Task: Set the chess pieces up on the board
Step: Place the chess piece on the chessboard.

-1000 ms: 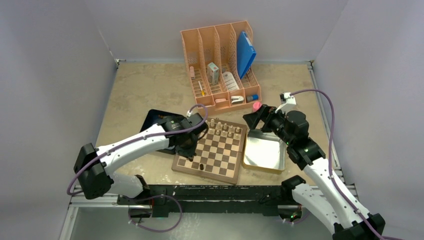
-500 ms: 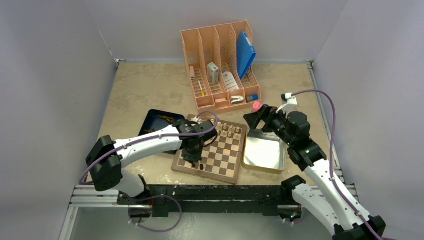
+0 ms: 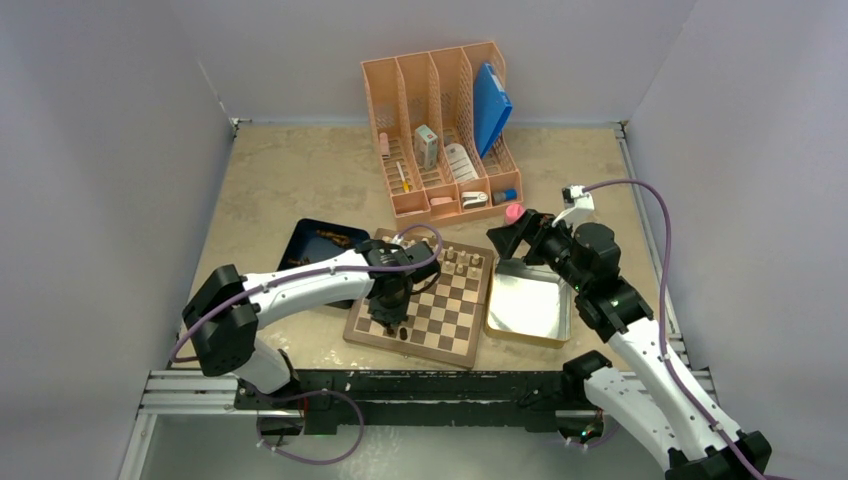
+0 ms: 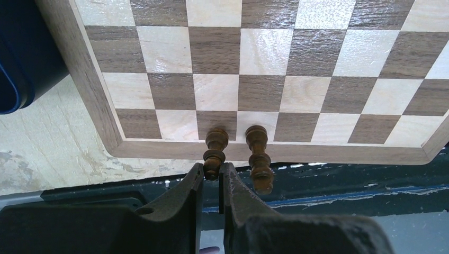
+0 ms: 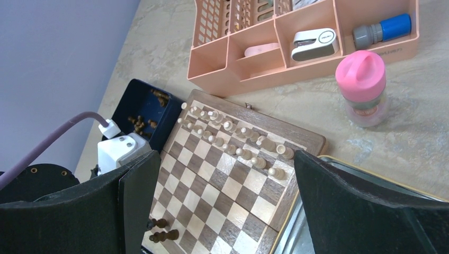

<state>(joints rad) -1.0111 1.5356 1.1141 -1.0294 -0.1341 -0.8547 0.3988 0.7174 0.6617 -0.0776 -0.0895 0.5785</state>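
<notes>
My left gripper releases the chess piece next, since the chess piece's base rests flat within its dark square and the chess piece would stand there.
The board [image 3: 415,348] lies in front of both arms. My left gripper [image 4: 212,172] is shut on the head of a dark brown chess piece [image 4: 216,151], whose base rests on a dark square in the near row by the board's rim [image 4: 95,90]. A second dark piece [image 4: 258,156] stands one square to the right. In the top view the left gripper [image 3: 390,318] is over the board's near left corner. More dark pieces [image 5: 140,123] lie in the dark blue tray [image 3: 315,245]. My right gripper [image 5: 225,159] is open and empty, above the board's right edge.
Pale beige pieces [image 3: 450,258] fill the board's two far rows. A shiny metal tin [image 3: 530,305] lies right of the board. A pink-capped bottle [image 5: 362,84] and a peach desk organiser [image 3: 440,130] stand behind.
My left gripper moved down a little over the board's near left corner, carrying the dark piece. The right arm has barely moved.
</notes>
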